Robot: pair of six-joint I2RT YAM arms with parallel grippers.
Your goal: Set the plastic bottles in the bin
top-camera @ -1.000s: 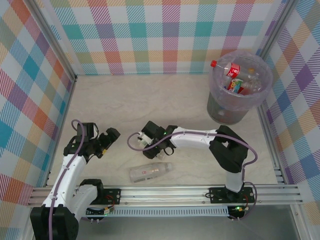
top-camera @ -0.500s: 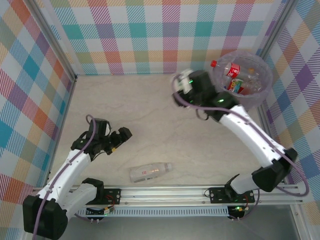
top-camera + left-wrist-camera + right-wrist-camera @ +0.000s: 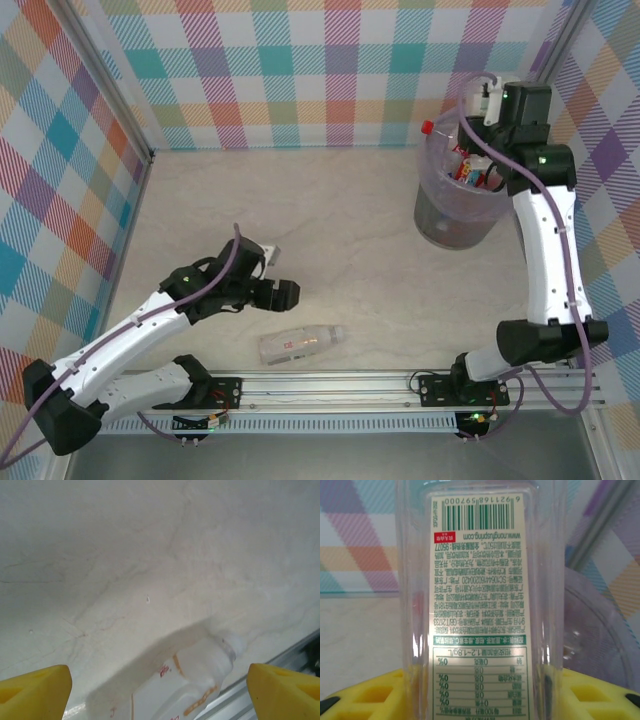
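The bottle would fall from too high above the bin if I opened my right gripper now, so I need to keep it closed on the bottle and lower it about 7 cm first, then let go.
A clear bottle with a pale label and white cap [image 3: 300,344] lies on its side near the table's front edge. My left gripper [image 3: 283,294] hovers just behind it, open; in the left wrist view that bottle [image 3: 190,680] sits between the wide-apart yellow fingertips [image 3: 35,690]. My right gripper [image 3: 482,108] is raised over the bin [image 3: 440,215], shut on a clear plastic bottle with a pale printed label [image 3: 480,580]. Several red-labelled bottles [image 3: 468,166] lie in the bin, and one red cap [image 3: 427,127] pokes over its rim.
The lilac bag's rim [image 3: 600,630] shows to the right of the held bottle. An aluminium rail [image 3: 330,382] runs along the front edge, close to the lying bottle. Checked walls enclose the table on three sides.
The right arm swung up from the table's middle to above the bin, carrying the clear bottle. The left arm reached right, toward the lying bottle.
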